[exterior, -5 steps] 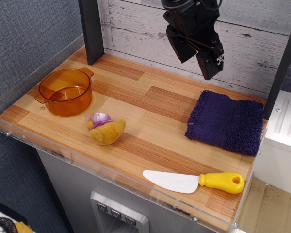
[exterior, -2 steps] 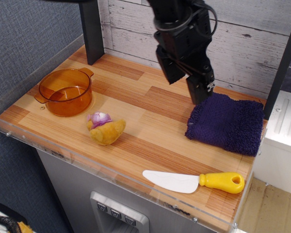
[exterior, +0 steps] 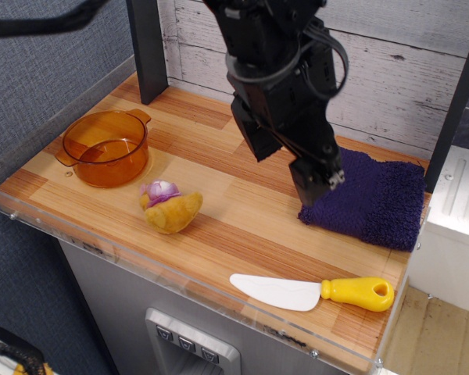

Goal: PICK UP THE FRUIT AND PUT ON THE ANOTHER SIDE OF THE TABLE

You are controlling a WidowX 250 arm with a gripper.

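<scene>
Next, my gripper grips the fruit by its mustard-yellow body (exterior: pixel 174 213). Then it moves the fruit to the other side of the table.
The fruit (exterior: pixel 170 207), mustard-yellow with a purple-and-white top, lies on the wooden table (exterior: pixel 219 242) near the front left, just right of the orange pot. My black gripper (exterior: pixel 286 167) hangs open and empty above the table's middle, to the right of the fruit and well apart from it. Its right finger (exterior: pixel 316 181) stands in front of the purple cloth's left edge.
An orange see-through pot (exterior: pixel 105 147) stands at the left. A dark purple cloth (exterior: pixel 371 197) lies at the right. A white knife with a yellow handle (exterior: pixel 313 291) lies at the front right. A clear acrylic rim (exterior: pixel 141 269) edges the table; a dark post (exterior: pixel 147 47) stands at the back left.
My gripper has come down and moved left and forward, from high by the back wall to low over the table's middle. It stays open. The fruit has not moved.
</scene>
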